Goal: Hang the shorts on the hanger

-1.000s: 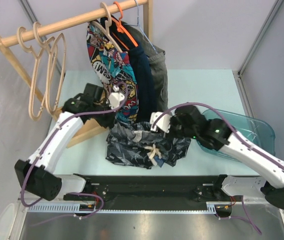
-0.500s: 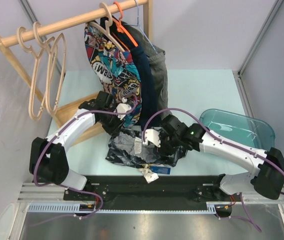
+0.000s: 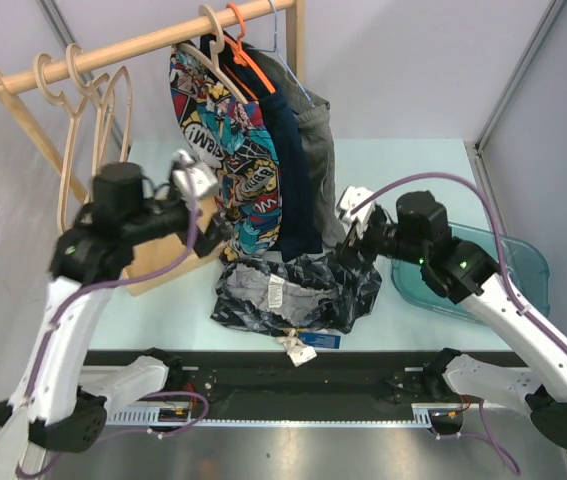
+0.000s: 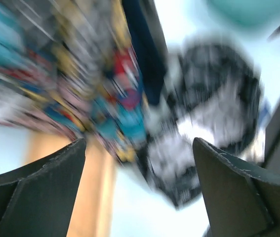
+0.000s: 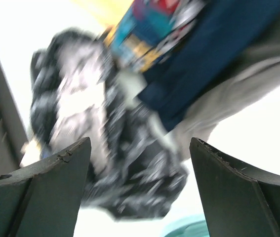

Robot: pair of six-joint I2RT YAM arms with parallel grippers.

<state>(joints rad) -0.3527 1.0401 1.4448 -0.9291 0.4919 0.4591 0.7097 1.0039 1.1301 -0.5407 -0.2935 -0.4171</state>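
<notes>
A wooden hanger is empty. My left gripper needs to reach it and grip one arm's end (image 3: 62, 220), so the hook and opposite arm stay free for handing over.
The shorts (image 3: 298, 292), dark with a pale marbled print, lie crumpled on the table below the hanging clothes, with a white tag at their front edge. They show blurred in the left wrist view (image 4: 214, 113) and the right wrist view (image 5: 105, 148). My left gripper (image 3: 215, 222) hangs open above and left of them, its jaws (image 4: 140, 187) holding nothing. Up and to their right, the right gripper (image 3: 348, 250) is open and empty too (image 5: 140, 192). Pale wooden hangers (image 3: 93, 150) hang bare on the rail at far left.
The wooden rail (image 3: 143, 42) carries comic-print shorts (image 3: 228, 140), a navy garment (image 3: 291, 170) and a grey one (image 3: 318, 150) just behind the shorts. The rack's wooden foot (image 3: 163, 255) lies on the table at left. A teal bin (image 3: 493, 260) stands at right.
Both grippers went from shut on the shorts to open and let them drop. Both arms rose and drew apart, the left to the left, the right to the right. The shorts lie heaped on the table.
</notes>
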